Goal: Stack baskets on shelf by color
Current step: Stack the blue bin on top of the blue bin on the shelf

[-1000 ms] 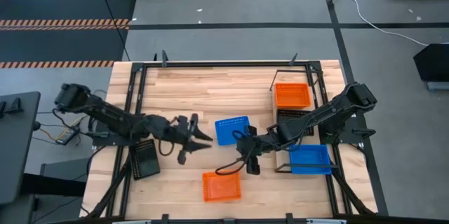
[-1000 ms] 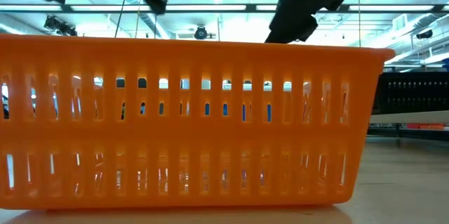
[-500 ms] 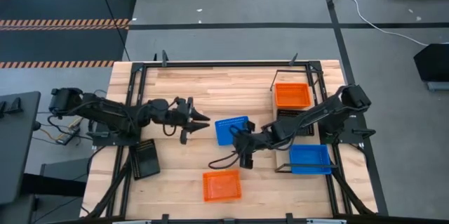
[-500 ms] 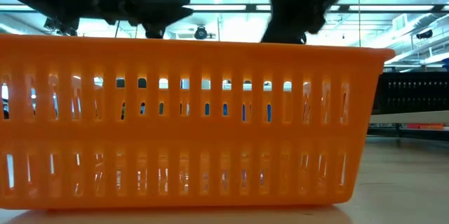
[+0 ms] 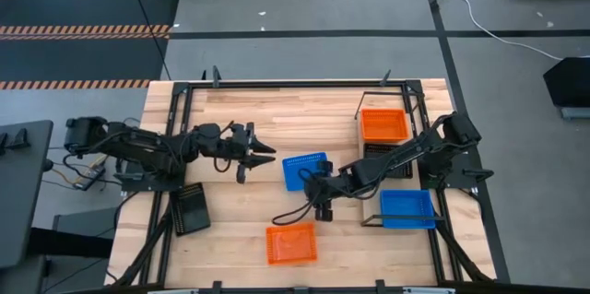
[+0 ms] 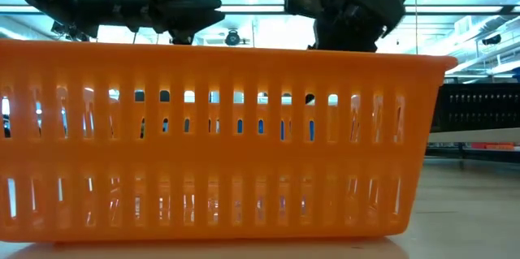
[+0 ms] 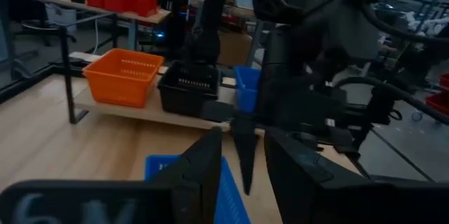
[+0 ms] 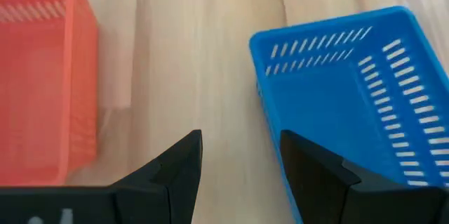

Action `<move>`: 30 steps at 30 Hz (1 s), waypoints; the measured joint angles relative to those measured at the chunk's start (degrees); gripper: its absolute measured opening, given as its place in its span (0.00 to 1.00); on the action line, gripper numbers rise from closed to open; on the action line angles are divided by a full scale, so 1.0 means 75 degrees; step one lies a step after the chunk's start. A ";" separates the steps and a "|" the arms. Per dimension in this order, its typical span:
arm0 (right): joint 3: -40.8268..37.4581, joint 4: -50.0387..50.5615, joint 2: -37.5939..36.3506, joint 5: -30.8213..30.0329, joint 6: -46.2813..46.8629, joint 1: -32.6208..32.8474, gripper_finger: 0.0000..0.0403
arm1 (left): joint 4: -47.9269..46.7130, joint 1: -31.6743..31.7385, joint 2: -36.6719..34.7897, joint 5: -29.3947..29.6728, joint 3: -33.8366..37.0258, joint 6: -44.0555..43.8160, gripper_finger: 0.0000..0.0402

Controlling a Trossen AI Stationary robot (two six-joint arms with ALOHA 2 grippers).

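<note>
The right gripper grabs the blue basket on the table by the basket's long side [image 5: 300,189] next, to stack it on the shelf by color.
A blue basket [image 5: 304,170] rests on its base at the table's middle, and an orange basket [image 5: 291,243] stands near the front edge, filling the low view [image 6: 219,137]. On the shelf [image 7: 140,110] at the right stand an orange basket [image 5: 383,125], a black one [image 5: 387,158] and a blue one [image 5: 407,208]. My left gripper [image 5: 260,160] hovers open and level, left of the table's blue basket. My right gripper [image 5: 320,206] slants down, open, over bare wood [image 8: 240,140] between the blue basket [image 8: 351,90] and the orange one [image 8: 42,76].
A black basket [image 5: 192,206] lies on the table at the left, near the left arm's base. A black metal frame [image 5: 277,84] runs round the tabletop. Bare wood lies along the far edge.
My left gripper has swung toward the table's far edge and now points at the shelf side. My right gripper has sunk toward the table and shifted slightly left, beside the blue basket. No basket has moved.
</note>
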State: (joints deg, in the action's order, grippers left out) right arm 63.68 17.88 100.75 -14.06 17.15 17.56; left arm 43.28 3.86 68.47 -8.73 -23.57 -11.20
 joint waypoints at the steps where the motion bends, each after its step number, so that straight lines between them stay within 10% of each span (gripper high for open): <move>1: -0.0003 0.0022 -0.0005 0.0020 -0.0156 0.0003 0.49 | -0.0005 0.0079 0.0000 -0.0053 0.0000 -0.0003 0.29; 13: -0.0003 -0.5012 -0.0710 0.2747 0.0157 -0.0069 0.49 | 0.0020 0.0617 0.0000 -0.0366 0.0000 -0.0023 0.29; 30: -0.0003 -0.4175 -0.1250 0.2029 0.0107 -0.0129 0.49 | 0.0522 0.0629 0.0000 -0.1166 -0.0003 -0.0385 0.29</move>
State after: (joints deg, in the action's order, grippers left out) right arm 63.66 -13.43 91.37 1.15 17.96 16.59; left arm 47.20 8.58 68.47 -17.47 -23.59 -14.09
